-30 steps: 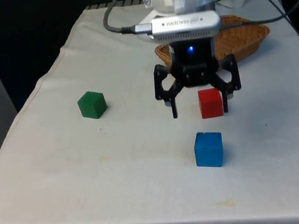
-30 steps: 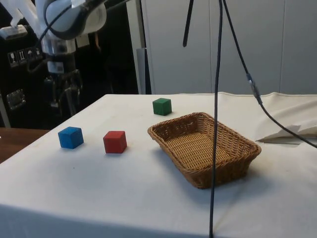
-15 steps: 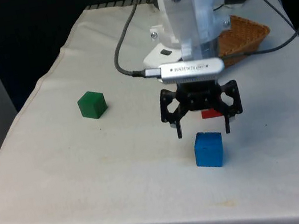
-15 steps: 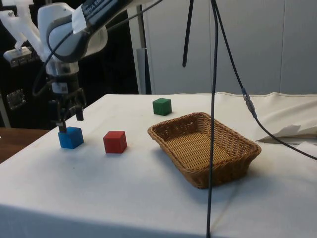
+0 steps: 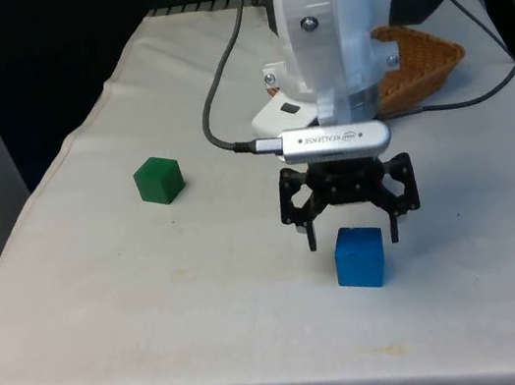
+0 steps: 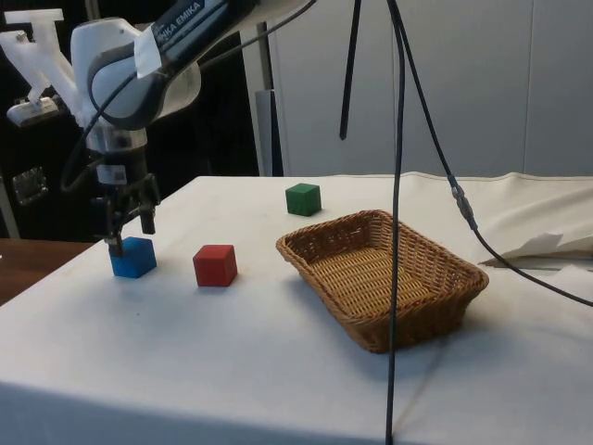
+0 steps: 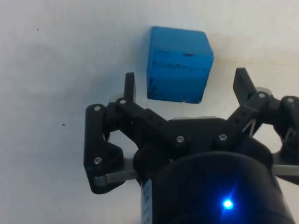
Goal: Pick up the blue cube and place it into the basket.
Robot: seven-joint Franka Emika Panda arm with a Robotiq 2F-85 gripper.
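Note:
The robot's gripper will next grab the blue cube (image 5: 360, 256) by two opposite sides, to lift it into the basket (image 5: 432, 47).
The blue cube (image 5: 360, 256) sits on the white cloth near the table's front edge, and it also shows as the blue cube (image 6: 133, 257) in the side view. My gripper (image 5: 353, 235) hangs open just above and slightly behind it, seen from the side as the gripper (image 6: 129, 235). In the wrist view the blue cube (image 7: 179, 64) lies just beyond the gripper (image 7: 186, 86), and the fingertips (image 7: 129, 83) stand wider than the cube. The wicker basket (image 6: 389, 275) rests farther back, its rim also showing as the basket (image 5: 432, 47) behind the arm.
A red cube (image 6: 215, 265) stands between the blue cube and the basket. A green cube (image 5: 158, 180) lies toward the front view's left. Black cables (image 6: 398, 185) hang down in front of the basket in the side view.
The gripper has moved down, from higher up to just above the blue cube. It stays open. The cubes have not moved.

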